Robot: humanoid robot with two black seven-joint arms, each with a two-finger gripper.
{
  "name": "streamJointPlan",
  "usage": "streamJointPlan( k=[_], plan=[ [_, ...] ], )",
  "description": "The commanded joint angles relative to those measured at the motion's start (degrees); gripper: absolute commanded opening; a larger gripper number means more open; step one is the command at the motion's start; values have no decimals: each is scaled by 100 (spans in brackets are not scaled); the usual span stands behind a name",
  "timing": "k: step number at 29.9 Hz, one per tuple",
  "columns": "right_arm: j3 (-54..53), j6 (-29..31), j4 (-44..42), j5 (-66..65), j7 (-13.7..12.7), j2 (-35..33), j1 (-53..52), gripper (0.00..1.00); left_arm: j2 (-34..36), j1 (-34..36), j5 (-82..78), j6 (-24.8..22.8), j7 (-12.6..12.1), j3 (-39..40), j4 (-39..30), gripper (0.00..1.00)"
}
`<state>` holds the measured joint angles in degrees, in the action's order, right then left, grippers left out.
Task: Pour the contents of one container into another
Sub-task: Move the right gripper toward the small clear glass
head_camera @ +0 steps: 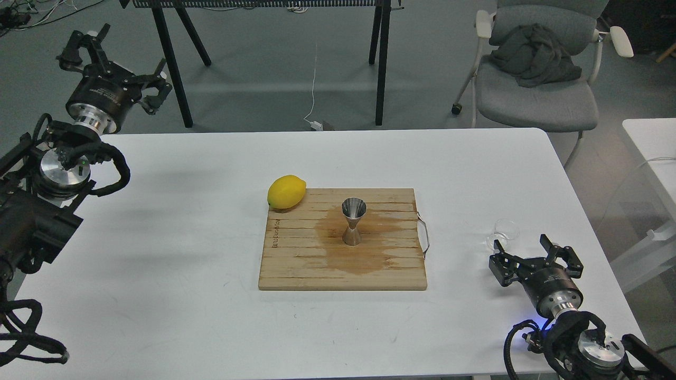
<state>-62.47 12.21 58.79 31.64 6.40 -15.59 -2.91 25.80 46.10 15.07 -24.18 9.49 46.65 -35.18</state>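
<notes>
Next, my right gripper grabs the small clear cup by its side (497, 241). Then it pours from the cup into the steel jigger (353, 221).
The small clear cup (503, 234) stands on the white table near the right edge, faint against the surface; whether it holds anything does not show. My right gripper (522, 249) is open just in front of it, its fingers reaching toward the cup's near side with nothing between them. The steel hourglass jigger (353, 221) stands upright in the middle of a wooden cutting board (296, 264), on a dark wet stain. My left gripper (119, 66) is open and raised beyond the table's far left corner, far from both.
A yellow lemon (286, 191) rests at the board's far left corner. A wire handle (424, 235) sticks out of the board's right side. A grey chair (533, 95) with a cloth and black table legs (381, 63) stand behind the table.
</notes>
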Motion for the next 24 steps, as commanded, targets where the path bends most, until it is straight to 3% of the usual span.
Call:
streamJointPlan(
  k=[1, 13, 24],
  plan=[
    [15, -105, -104, -9, -86, 108, -104, 98, -5, -4, -4, 1, 0, 2, 11, 100],
    [24, -263, -289, -27, -95, 197, -289, 97, 4, -13, 5, 1, 0, 11, 11, 100],
    [15, -474, -491, -27, -121, 197, -535, 84, 13, -13, 5, 1, 0, 28, 134, 100]
  ],
)
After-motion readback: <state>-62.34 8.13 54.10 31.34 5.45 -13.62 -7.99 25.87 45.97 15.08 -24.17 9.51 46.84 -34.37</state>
